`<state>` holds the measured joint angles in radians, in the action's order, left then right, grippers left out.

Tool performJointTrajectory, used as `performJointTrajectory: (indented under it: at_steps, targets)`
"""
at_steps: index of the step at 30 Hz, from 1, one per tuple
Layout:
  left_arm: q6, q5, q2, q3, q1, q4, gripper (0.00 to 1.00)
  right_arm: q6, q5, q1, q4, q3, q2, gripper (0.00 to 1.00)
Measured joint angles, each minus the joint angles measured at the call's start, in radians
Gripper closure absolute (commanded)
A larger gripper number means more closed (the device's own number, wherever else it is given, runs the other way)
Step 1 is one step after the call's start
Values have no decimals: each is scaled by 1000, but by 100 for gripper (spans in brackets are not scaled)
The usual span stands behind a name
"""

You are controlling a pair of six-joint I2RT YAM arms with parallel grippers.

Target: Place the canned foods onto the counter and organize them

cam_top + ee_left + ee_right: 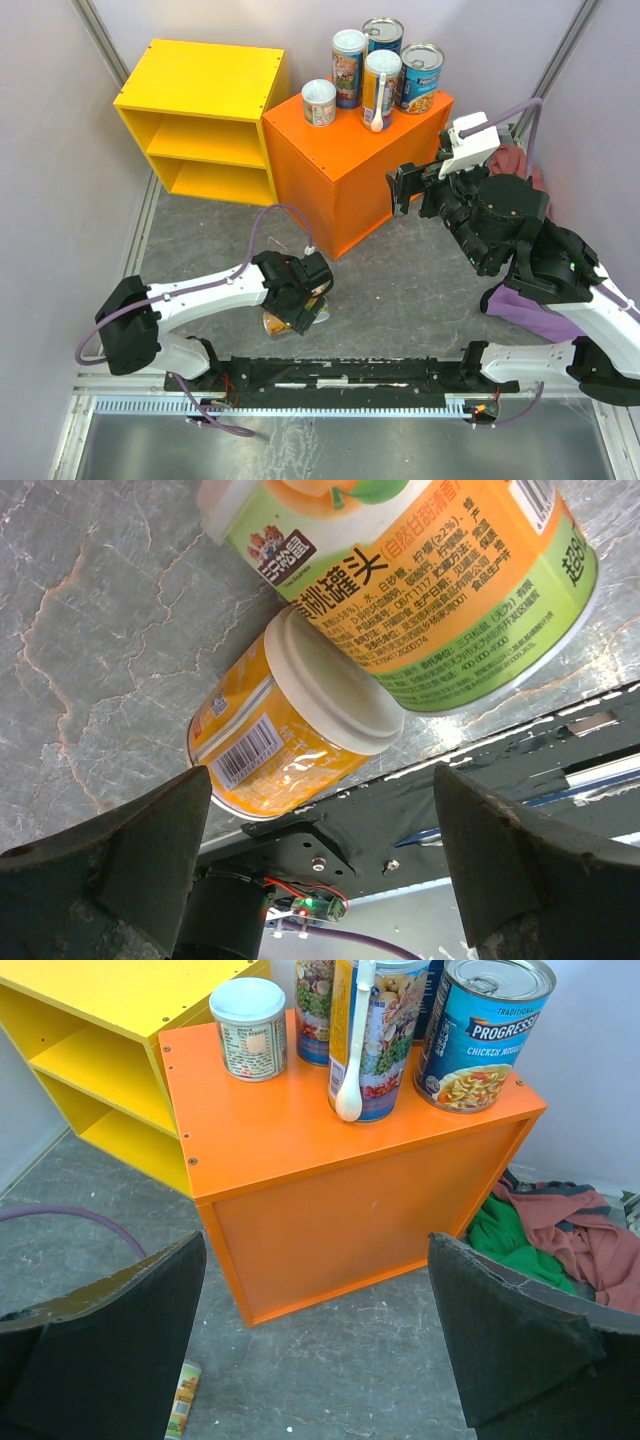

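The small orange tin needs to stand on the counter, so I should next grab it around its sides from the white lid end with my left gripper and keep its base free.
Several canned foods stand on the orange counter (340,175): a short white-lidded tin (319,102), a tall tin with a white spoon on it (381,88) and a blue soup tin (421,77). Two more lie on the floor, a large green-and-orange tin (430,570) and a small orange one (275,735), touching each other. My left gripper (320,865) hangs open just short of them, with nothing between its fingers (130,870). To the right of the counter, my right gripper (315,1350) is open and empty, facing the counter's front (340,1210).
A yellow open shelf unit (200,120) stands left of the counter. Crumpled green and red cloth (560,1230) lies right of it. Purple cloth (535,310) lies under the right arm. The black base rail (340,375) runs along the near edge.
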<state>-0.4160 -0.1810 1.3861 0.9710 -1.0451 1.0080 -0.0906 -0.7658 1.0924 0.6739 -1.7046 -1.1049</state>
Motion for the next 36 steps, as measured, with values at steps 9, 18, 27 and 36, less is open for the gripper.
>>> performJointTrajectory:
  at_steps: [9, 18, 27, 36]
  targets:
    - [22, -12, 105, 27, 0, 2, 1, 2, 0, 0, 0, 0, 10, 1]
    - [69, -43, 247, 47, -2, -2, 2, 17, -5, 0, -1, 0, 49, 1]
    - [74, -28, 301, 69, -5, -19, 24, 50, -19, 0, -3, 0, 53, 1]
    - [79, 35, 301, 92, -5, -39, 56, 66, -22, 0, -9, 0, 43, 1]
